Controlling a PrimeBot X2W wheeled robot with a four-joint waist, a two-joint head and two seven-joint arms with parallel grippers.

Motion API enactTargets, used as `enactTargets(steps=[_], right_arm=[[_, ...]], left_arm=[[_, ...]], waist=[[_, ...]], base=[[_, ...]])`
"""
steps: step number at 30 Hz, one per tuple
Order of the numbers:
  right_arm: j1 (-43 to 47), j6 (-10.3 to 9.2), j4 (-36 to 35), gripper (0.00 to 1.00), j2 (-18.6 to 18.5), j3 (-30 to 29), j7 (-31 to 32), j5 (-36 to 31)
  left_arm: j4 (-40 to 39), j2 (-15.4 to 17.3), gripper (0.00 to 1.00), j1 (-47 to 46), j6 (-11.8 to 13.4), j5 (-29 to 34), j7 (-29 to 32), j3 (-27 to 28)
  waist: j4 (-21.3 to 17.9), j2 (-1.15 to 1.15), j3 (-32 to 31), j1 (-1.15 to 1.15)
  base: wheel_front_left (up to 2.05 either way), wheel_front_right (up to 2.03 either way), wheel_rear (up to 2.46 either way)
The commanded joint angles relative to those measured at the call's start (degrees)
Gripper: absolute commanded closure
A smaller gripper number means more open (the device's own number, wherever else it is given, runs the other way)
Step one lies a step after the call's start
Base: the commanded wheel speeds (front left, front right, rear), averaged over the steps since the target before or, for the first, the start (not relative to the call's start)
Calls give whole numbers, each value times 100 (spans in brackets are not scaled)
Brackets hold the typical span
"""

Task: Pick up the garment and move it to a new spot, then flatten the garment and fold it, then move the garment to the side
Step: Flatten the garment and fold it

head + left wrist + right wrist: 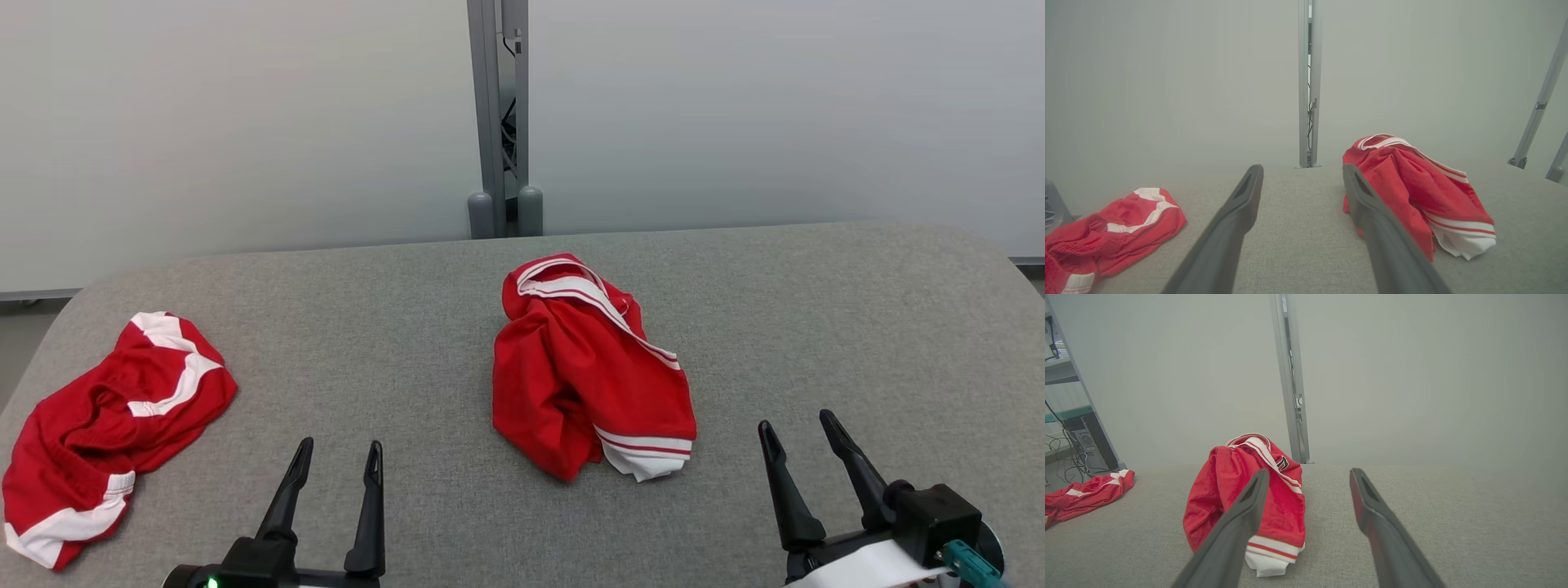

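My left gripper picks up the bunched red garment (563, 382) by its white-trimmed hem (578, 288) next, to move and flatten the garment.
A crumpled red garment (584, 367) with white stripes lies bunched in the middle of the grey table (816, 327). The left wrist view has this garment (1412, 188) to the right of the fingers, and in the right wrist view the garment (1245, 490) is left of them. My left gripper (339, 453) hovers open over the near table edge, left of the garment and apart from it. My right gripper (796, 433) stands open to the garment's right, holding nothing.
A second red and white garment (106, 425) lies crumpled at the table's left edge. A grey metal post (500, 114) stands behind the table against pale panels. Shelving with cables (1069, 428) is off to the far left.
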Motion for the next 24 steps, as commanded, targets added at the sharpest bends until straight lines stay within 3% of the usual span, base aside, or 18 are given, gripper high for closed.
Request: enactTargets(steps=[1, 14, 24], right_arm=[[-41, -2, 8, 0, -17, -8, -29, -11], [-228, -2, 74, 0, -161, 5, -29, -10], [-417, -1, 44, 0, -213, 92, -29, -12]], left_arm=[[20, 18, 0, -91, 31, 42, -25, -12], [352, 17, 0, -715, -247, -165, -25, -951], [1263, 20, 0, -1613, -507, -225, -20, -1970]], waist=[[-13, 0, 7, 0], [-535, 0, 182, 0], [-1139, 0, 464, 0]], base=[[0, 0, 0], [0, 0, 0], [0, 0, 0]])
